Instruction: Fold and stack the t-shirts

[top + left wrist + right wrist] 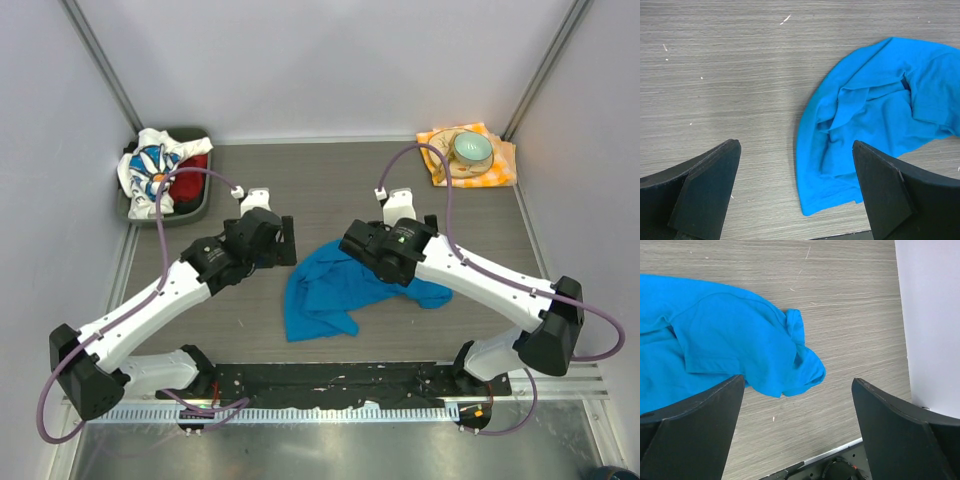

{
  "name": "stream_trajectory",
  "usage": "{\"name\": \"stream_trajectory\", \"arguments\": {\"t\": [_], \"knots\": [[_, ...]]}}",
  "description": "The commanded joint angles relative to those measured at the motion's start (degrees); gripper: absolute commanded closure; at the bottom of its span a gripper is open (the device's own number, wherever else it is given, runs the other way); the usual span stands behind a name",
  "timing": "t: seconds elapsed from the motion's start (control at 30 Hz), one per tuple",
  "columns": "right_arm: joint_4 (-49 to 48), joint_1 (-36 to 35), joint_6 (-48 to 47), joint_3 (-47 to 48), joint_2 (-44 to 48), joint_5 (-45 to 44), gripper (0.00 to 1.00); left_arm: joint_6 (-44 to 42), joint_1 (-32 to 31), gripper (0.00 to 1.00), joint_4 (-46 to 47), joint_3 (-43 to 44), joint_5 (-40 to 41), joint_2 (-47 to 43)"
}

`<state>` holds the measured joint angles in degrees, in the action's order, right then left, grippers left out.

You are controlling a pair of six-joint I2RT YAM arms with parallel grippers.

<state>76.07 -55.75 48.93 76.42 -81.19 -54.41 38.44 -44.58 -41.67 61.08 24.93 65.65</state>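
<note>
My right gripper should next grab the blue t-shirt's seam by its middle fold, so both grippers can spread it for folding.
A bright blue t-shirt [330, 290] lies crumpled on the grey table between the two arms; it also shows in the left wrist view [875, 110] and the right wrist view [715, 340]. A white daisy-print t-shirt [150, 170] and a red t-shirt [197, 163] sit bunched in a dark green bin [165, 220] at the back left. My left gripper [795, 145] hovers open over the blue shirt's left edge, holding nothing. Over the shirt's right end my right gripper [797, 380] is open too, with only cloth and table below it.
An orange-and-white checked napkin [500, 165] with a pale green bowl [471, 148] on it lies at the back right. White walls close in the table on three sides. The black mounting rail [330, 380] runs along the near edge.
</note>
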Motion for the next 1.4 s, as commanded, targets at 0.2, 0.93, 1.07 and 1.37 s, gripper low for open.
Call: {"name": "stream_trajectory", "arguments": {"t": [0.2,0.93,1.07,1.37], "knots": [[-11.0,-0.1,-7.0,6.7,1.2,2.9,0.04,3.7,-0.8,0.02,6.2,-3.4,-10.3,3.9],[-39.0,7.8,-13.5,-9.4,-19.4,21.0,0.08,16.7,-9.8,0.62,13.6,-15.5,-13.0,15.0],[-40.6,9.7,-14.6,-10.9,-20.2,20.9,0.09,16.8,-10.2,0.66,14.1,-15.8,-12.3,17.3],[-41.5,10.6,-15.4,-11.6,-21.0,20.6,0.42,17.6,-10.2,1.0,15.6,-16.5,-12.5,20.7]]}}
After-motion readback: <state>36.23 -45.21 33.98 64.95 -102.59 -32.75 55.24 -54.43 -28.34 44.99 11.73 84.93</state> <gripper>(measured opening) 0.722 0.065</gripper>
